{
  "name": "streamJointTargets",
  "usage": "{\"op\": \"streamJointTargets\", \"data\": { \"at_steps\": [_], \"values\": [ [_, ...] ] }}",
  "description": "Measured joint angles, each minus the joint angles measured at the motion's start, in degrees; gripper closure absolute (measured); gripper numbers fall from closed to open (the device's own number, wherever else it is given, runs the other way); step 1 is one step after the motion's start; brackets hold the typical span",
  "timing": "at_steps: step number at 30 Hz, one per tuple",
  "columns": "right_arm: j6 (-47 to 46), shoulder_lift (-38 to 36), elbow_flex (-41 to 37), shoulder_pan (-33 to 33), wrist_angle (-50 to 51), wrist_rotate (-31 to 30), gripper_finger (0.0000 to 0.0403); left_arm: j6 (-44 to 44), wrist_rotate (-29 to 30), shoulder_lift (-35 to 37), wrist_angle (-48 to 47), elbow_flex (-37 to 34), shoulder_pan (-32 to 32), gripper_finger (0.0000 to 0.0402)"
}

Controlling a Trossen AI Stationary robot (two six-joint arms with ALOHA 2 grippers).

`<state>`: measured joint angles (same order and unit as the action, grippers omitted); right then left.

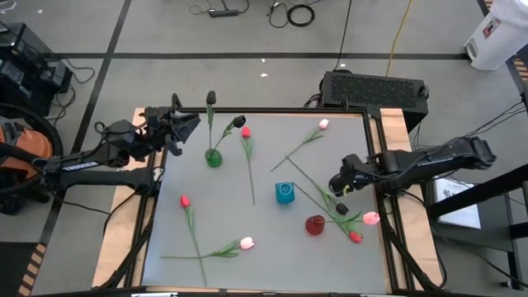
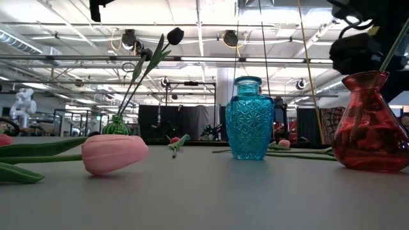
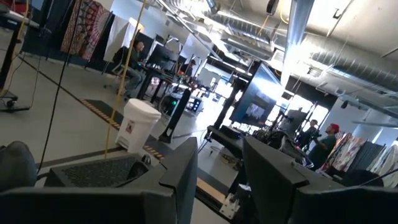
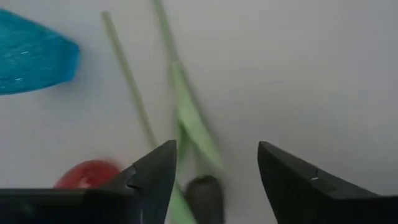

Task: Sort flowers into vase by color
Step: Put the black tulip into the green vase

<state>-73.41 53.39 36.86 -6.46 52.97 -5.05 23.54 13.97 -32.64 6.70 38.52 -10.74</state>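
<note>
The dark tulip is to be sorted into the green vase (image 1: 214, 157), so the robot's right gripper needs to grab it next by its green stem (image 1: 327, 198) beside the leaf.
A green vase (image 1: 214, 157) at the far left holds two near-black flowers (image 1: 239, 121). A blue vase (image 1: 285, 193) and a red vase (image 1: 315, 224) stand mid-table. Red, pink and dark flowers lie flat on the table, among them a dark-headed one (image 1: 341, 209) by the red vase. My right gripper (image 1: 338, 188) points down, open, above that flower. In the right wrist view its dark bud (image 4: 205, 196) and leaf (image 4: 193, 130) show between the spread fingers of the gripper (image 4: 216, 152), untouched. My left gripper (image 1: 186, 124) waits open near the far left corner and holds nothing (image 3: 221, 165).
Loose flowers lie across the table: a red one (image 1: 246, 132) and a pink one (image 1: 323, 124) far, a red one (image 1: 185, 200) and a pink one (image 1: 247, 242) near left, and a red one (image 1: 355, 237) near right; a pink one stands in the red vase. A black box (image 1: 375, 87) sits beyond the far edge.
</note>
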Motion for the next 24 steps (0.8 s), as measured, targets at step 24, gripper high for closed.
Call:
{"op": "streamJointTargets", "data": {
  "at_steps": [24],
  "values": [
    [8.61,18.79,-0.02,0.0,-15.58,5.14,0.0172,-0.25,-0.35,0.02,0.02,0.0,0.0,0.0267]
  ]
}}
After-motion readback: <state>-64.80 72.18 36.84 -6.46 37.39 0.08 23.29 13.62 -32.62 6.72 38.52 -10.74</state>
